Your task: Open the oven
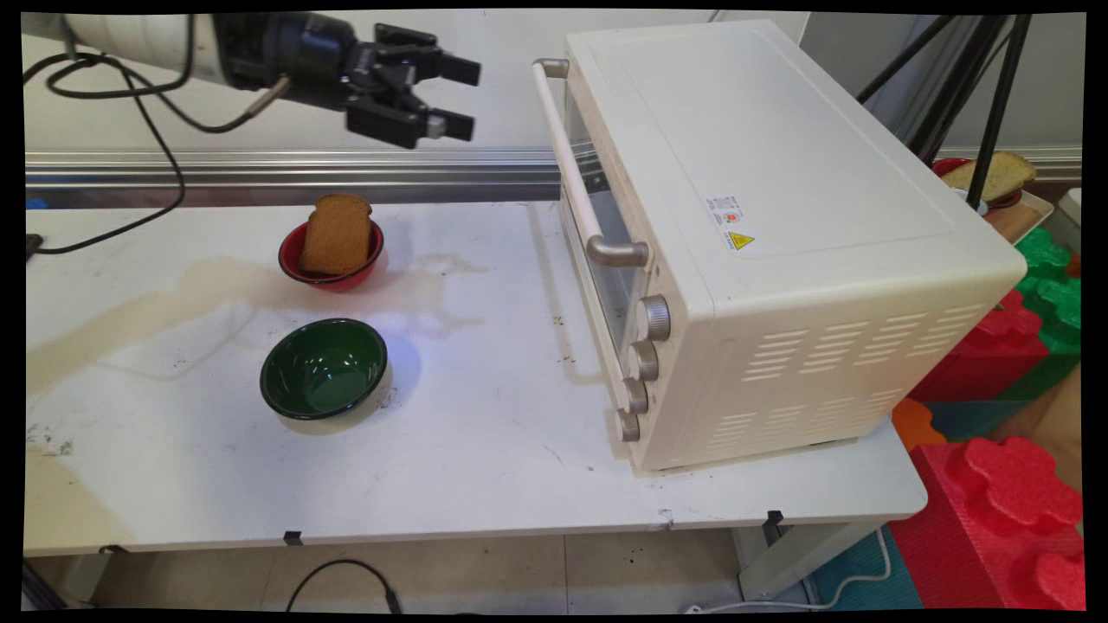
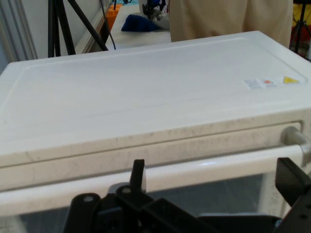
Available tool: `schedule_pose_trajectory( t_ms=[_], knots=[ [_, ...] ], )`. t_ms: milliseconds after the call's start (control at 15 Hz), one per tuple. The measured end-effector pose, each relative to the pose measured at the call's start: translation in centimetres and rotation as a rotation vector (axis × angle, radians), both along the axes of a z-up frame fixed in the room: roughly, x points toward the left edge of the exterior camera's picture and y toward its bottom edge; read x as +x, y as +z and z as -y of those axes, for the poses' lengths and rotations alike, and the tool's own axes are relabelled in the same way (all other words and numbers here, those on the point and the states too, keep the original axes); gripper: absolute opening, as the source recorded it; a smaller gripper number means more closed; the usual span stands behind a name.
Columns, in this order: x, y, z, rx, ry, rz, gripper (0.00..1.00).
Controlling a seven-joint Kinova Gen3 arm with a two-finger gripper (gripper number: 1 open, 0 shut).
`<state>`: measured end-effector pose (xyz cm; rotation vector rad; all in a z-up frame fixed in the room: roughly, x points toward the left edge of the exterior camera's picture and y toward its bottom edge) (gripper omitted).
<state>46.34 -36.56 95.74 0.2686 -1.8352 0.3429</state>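
The robot's gripper should open the toaster oven's door [image 1: 599, 213] next, pulling the door down by its long handle bar [image 1: 569, 156] with the fingers shut.
My gripper [image 1: 467, 97] hangs high at the upper left, open and empty, pointing right toward the white toaster oven [image 1: 779, 216]. The oven's long door handle [image 1: 571, 164] is a short way right of the fingertips, with a gap between them. In the hand view the oven's top [image 2: 146, 87] fills the picture and the handle bar [image 2: 204, 170] runs across just beyond my fingers [image 2: 138, 174]. The oven door is closed. A slice of brown bread [image 1: 337, 232] stands in a red bowl [image 1: 332, 275] below the gripper. An empty green bowl [image 1: 324, 368] sits nearer the front.
The white table [image 1: 476, 459] carries the arm's brownish shadow at the left. Black cables [image 1: 130, 95] hang from the arm. Red and green foam blocks [image 1: 1013, 502] and a black tripod [image 1: 987, 86] stand at the right, with more bread on a plate [image 1: 995, 177] behind.
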Motion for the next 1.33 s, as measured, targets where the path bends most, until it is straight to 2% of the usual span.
schedule_pose_trajectory(
  t_ms=[467,533,1333],
  knots=[
    [-3.6,-0.7,2.6,-0.006,0.012,0.01,1.0],
    [-4.0,-0.8,2.8,-0.006,0.011,0.013,0.0],
    [-6.6,-2.2,4.8,-0.006,0.009,0.049,0.0]
  ],
)
